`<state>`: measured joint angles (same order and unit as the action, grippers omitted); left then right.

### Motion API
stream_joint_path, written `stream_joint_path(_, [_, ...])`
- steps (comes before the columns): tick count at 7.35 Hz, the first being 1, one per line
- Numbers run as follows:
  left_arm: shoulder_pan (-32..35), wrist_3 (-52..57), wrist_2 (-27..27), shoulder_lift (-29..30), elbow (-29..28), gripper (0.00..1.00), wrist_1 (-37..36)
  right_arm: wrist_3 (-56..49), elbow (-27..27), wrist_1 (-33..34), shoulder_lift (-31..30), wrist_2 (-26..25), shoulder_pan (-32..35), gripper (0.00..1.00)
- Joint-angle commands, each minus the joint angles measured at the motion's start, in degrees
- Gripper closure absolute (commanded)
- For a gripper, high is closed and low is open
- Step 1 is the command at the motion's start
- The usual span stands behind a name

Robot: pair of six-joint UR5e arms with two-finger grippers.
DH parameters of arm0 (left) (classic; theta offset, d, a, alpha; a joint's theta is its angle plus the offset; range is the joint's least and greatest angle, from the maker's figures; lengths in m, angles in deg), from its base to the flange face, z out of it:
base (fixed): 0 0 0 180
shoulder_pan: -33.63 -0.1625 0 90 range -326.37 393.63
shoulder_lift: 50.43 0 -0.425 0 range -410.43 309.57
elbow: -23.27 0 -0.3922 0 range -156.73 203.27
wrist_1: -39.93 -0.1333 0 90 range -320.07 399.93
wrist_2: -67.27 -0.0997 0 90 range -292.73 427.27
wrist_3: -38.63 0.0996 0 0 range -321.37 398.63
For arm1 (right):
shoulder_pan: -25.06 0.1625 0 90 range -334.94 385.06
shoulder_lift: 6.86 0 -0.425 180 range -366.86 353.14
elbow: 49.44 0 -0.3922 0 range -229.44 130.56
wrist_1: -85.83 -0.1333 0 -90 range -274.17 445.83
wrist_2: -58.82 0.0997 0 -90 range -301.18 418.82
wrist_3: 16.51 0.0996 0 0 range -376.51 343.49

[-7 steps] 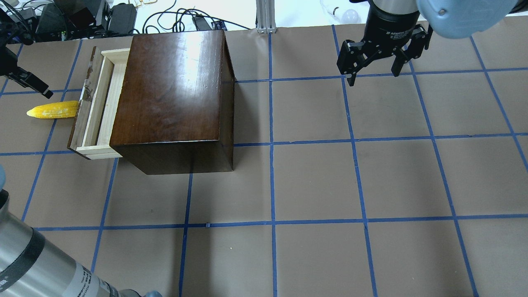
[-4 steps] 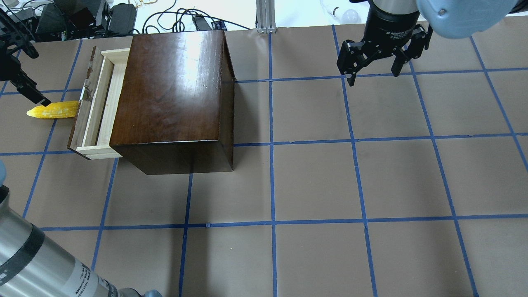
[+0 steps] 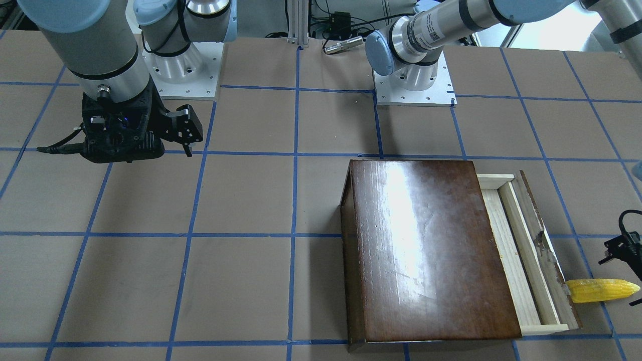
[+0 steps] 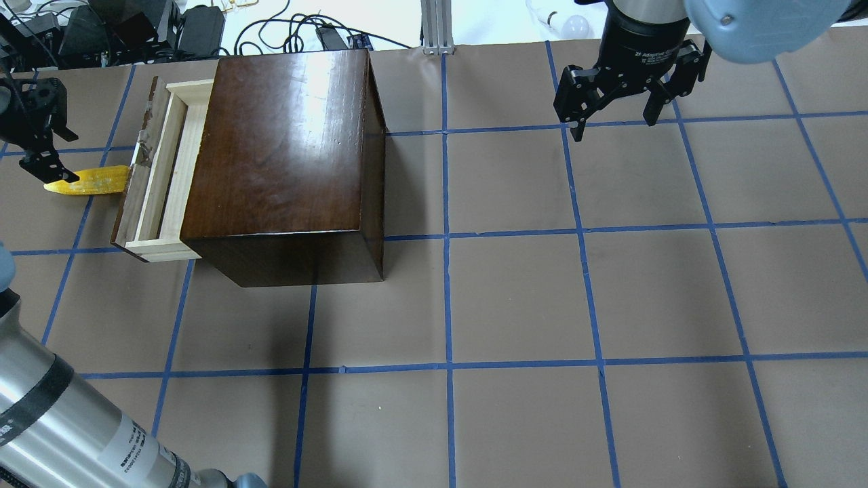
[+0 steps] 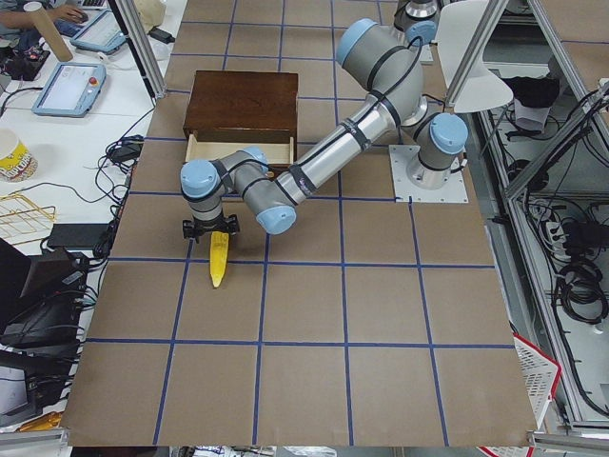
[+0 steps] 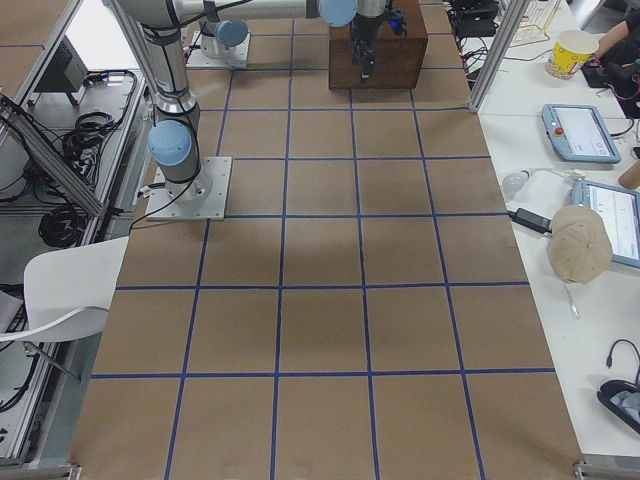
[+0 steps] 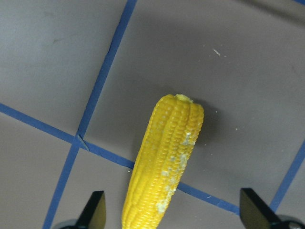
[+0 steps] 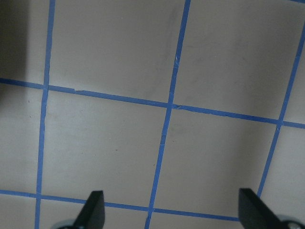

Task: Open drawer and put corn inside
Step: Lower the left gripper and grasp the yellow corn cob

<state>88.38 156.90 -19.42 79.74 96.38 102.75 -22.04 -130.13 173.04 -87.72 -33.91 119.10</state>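
I will next grab the yellow corn by its kernel-covered body (image 3: 602,290) with my left gripper, so that I can put the corn inside the open drawer (image 3: 526,250).
The yellow corn (image 4: 91,181) lies on the table, its blunt end toward the dark front panel of the drawer (image 4: 157,177), with a gap between. The drawer is pulled partly out of the dark brown box (image 4: 285,146), and what shows of its pale tray is bare. My left gripper (image 4: 46,163) hangs open over the corn's pointed end. In the left wrist view its fingertips (image 7: 95,210) stand on either side of the corn (image 7: 167,157), apart from it. My right gripper (image 4: 614,127) is open and empty, far right at the back. The corn (image 3: 602,290) and drawer (image 3: 526,250) also show in the front view.
Brown paper with a blue tape grid covers the table (image 4: 515,305). Cables and black gear (image 4: 135,30) lie past the far edge behind the box. The left arm's forearm (image 4: 61,427) crosses the near left corner.
My left gripper has come down and turned over the corn's pointed end. The corn, the drawer and the right arm have not moved.
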Motion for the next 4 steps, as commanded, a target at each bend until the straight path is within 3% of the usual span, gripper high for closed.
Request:
stream_joint_path(1, [0.01, 7.85, 0.03, 2.62, -0.95, 0.00, -1.11, 0.00, 0.00, -0.02, 0.00, 0.00, 0.00, 0.00])
stream_joint_path(4, [-0.08, 7.60, -0.58, 4.92, -1.75, 0.00, -1.38, 0.00, 0.00, -0.02, 0.00, 0.00, 0.00, 0.00])
